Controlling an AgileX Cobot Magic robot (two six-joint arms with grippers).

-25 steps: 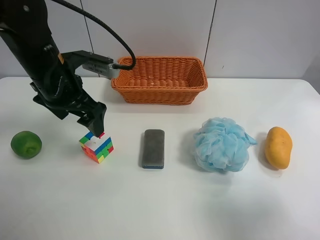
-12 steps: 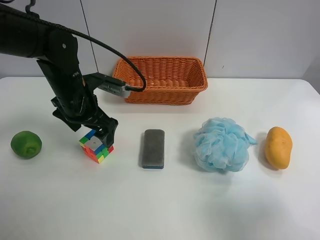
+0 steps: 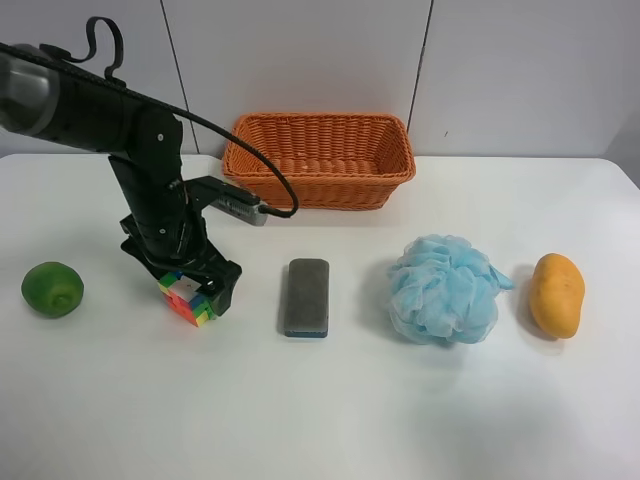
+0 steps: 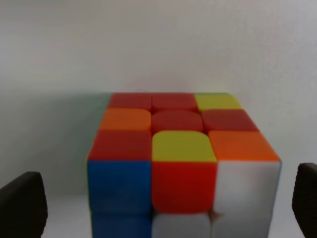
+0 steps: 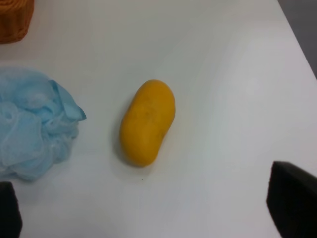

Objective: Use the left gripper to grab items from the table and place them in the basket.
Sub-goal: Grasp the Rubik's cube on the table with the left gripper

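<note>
The fingers of my left gripper reach down around the sides of the puzzle cube [image 3: 191, 301] and would catch the cube, so it is time to close now.
The multicoloured puzzle cube [image 3: 191, 301] sits on the white table [image 3: 330, 400] at the left. My left gripper [image 3: 193, 284] is lowered over it, open, one finger on each side. In the left wrist view the cube [image 4: 181, 148] fills the middle, with the left gripper [image 4: 163, 210] fingertips at both edges, apart from its sides. The green lime [image 3: 52, 289], grey-and-blue sponge [image 3: 307, 297], blue pouf [image 3: 442, 290] and yellow-orange mango [image 3: 557, 294] lie in a row. The wicker basket [image 3: 320, 192] stands at the back. My right gripper [image 5: 148, 208] is open above the mango [image 5: 147, 121].
The left arm's cable and grey connector [image 3: 235, 205] hang between the arm and the basket. The pouf [image 5: 29, 124] and a basket corner [image 5: 12, 20] show in the right wrist view. The table's edge [image 5: 297, 44] runs close beyond the mango.
The left arm has swung down and toward the cube. Its open fingers have dropped from just above the cube to either side of it. The items have not moved.
</note>
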